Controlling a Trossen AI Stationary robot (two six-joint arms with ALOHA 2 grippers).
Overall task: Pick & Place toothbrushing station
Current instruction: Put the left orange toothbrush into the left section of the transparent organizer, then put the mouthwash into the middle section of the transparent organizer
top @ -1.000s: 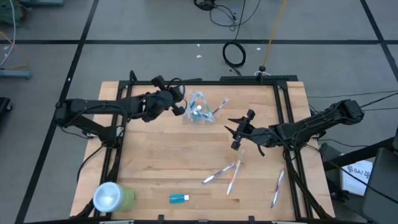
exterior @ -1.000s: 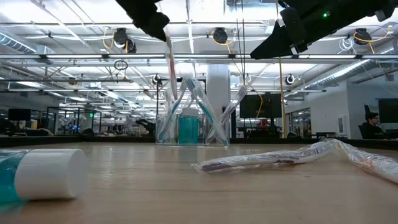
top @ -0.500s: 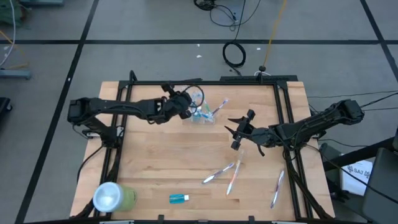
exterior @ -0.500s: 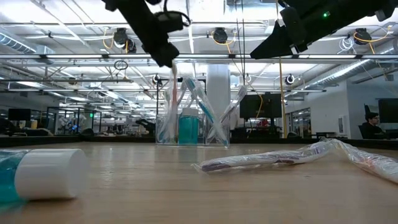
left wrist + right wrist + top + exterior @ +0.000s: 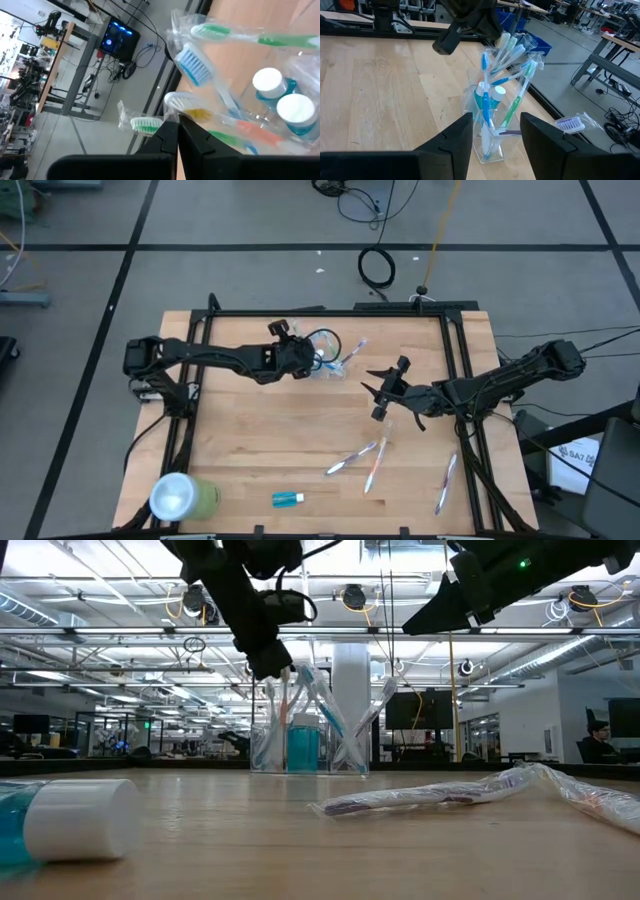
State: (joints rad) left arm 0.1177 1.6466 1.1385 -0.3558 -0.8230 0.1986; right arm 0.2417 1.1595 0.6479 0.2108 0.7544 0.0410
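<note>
The orange handle [image 5: 255,131] sits inside the clear cup's rim, leaning among the brushes. The toothbrush would stay in the cup, so it is time for my left gripper to release it.
The toothbrushing station, a small clear cup [image 5: 328,362] [image 5: 308,745] [image 5: 487,142], stands at the table's far middle. It holds several wrapped toothbrushes and two small blue tubes with white caps [image 5: 280,95]. My left gripper [image 5: 304,358] [image 5: 272,665] [image 5: 178,129] is just above the cup's left rim, shut on a wrapped orange-handled toothbrush [image 5: 240,131] [image 5: 283,705]. My right gripper [image 5: 373,393] [image 5: 495,145] hangs open above the table to the right of the cup, with nothing between its fingers. My left gripper pinches the wrapped orange-handled toothbrush near its brush head [image 5: 186,111] between its two shut fingers. The fingers come from the table's left, slanting down. The handle [image 5: 283,710] runs down below them among the other brushes in the cup.
Three wrapped toothbrushes [image 5: 351,458] [image 5: 376,464] [image 5: 446,481] lie on the near right of the table. A small blue tube [image 5: 288,499] [image 5: 68,821] lies near the front edge. A light-green cup [image 5: 183,497] lies at the near left corner.
My left gripper has gone down and toward the table's right, up to the cup, staying shut on the toothbrush. The brush, which hung above the cup's left side, now reaches down into the cup.
</note>
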